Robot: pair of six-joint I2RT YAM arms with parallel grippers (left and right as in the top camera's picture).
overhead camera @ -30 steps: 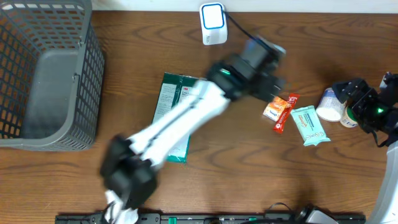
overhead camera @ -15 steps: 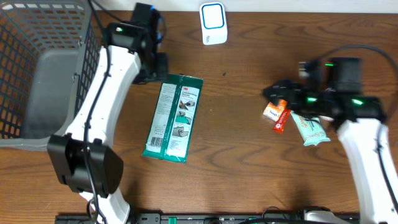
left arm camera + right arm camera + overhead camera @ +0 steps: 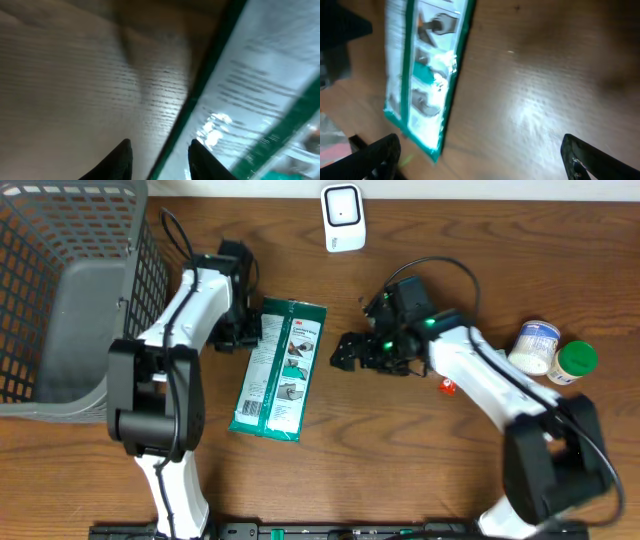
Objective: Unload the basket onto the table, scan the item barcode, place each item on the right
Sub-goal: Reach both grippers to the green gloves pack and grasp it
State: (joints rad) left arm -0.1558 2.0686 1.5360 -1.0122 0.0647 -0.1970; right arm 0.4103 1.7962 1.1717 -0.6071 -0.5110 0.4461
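Observation:
Next, my right gripper reaches the packet and grabs its pictured side [image 3: 305, 368] [image 3: 444, 75], away from the barcode, which leaves the barcode uncovered to scan.
A flat green and white packet [image 3: 278, 370] lies on the wooden table, and in the right wrist view the packet [image 3: 422, 65] fills the upper left. My left gripper [image 3: 248, 330] is low at its upper left edge. In the left wrist view the left gripper [image 3: 161, 155] stands narrowly open, its fingertips [image 3: 122, 152] straddling the packet's green edge [image 3: 200, 100] with gaps on both sides. My right gripper [image 3: 347, 352] hovers just right of the packet, and the right gripper [image 3: 482, 160] is wide open over bare wood. A white scanner [image 3: 342, 218] stands at the back centre.
A grey mesh basket [image 3: 70, 300] fills the left side. A white tub [image 3: 535, 345] and a green-lidded jar [image 3: 572, 362] stand at the right. A bit of a red snack wrapper [image 3: 447, 387] shows under the right arm.
My left gripper came down to the packet's left edge and its jaws narrowed. The right arm swung left towards the packet and now covers the snack bars.

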